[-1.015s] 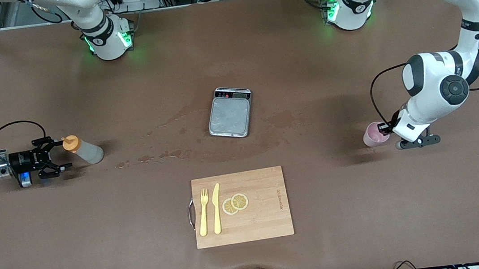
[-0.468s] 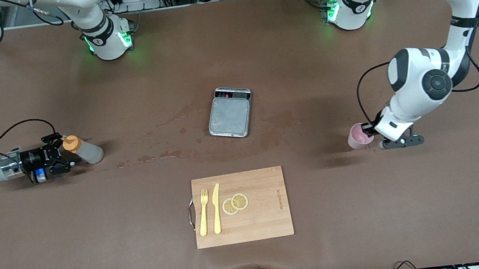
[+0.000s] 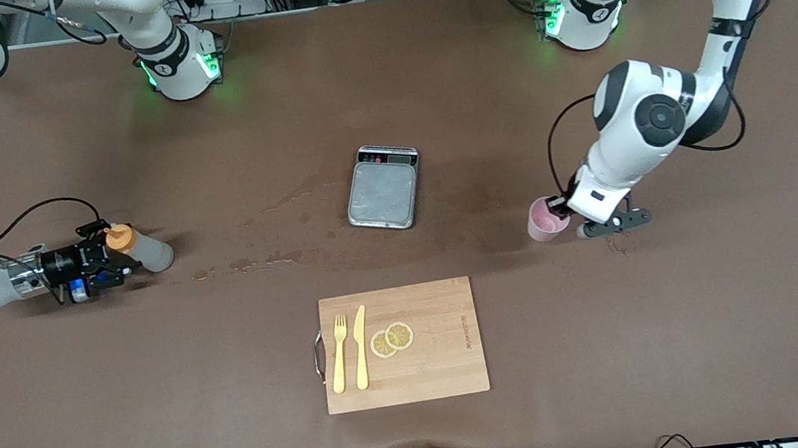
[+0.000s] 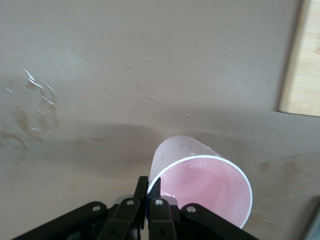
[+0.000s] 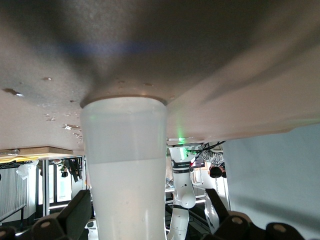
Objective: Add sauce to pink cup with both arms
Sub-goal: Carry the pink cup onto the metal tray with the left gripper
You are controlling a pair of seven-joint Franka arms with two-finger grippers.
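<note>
I should grab the sauce bottle by its translucent body (image 3: 152, 252) with my right gripper next, so its orange cap (image 3: 121, 237) stays free to pour.
The sauce bottle (image 3: 147, 254) stands upright at the right arm's end of the table, its orange cap (image 3: 117, 239) pointing up. My right gripper (image 3: 109, 251) is open, one finger on each side of the bottle's cap end. In the right wrist view the translucent bottle (image 5: 125, 160) fills the space between the fingers (image 5: 75, 215), with a gap on one side. My left gripper (image 3: 560, 212) is shut on the rim of the pink cup (image 3: 543, 221), low over the cloth between the scale and the left arm's end. Its fingertips (image 4: 142, 187) pinch the cup (image 4: 200, 182) at the rim.
A steel scale (image 3: 384, 192) sits mid-table. Nearer the front camera lies a wooden board (image 3: 444, 354) with a yellow fork (image 3: 339, 353), a knife (image 3: 361, 347) and lemon slices (image 3: 392, 339). Wet stains (image 3: 275, 257) mark the cloth between bottle and scale. The board's corner (image 4: 302, 60) shows in the left wrist view.
My left arm has carried the pink cup from the left arm's end toward the scale. My right gripper has slid forward, so its open fingers now straddle the bottle's cap end.
</note>
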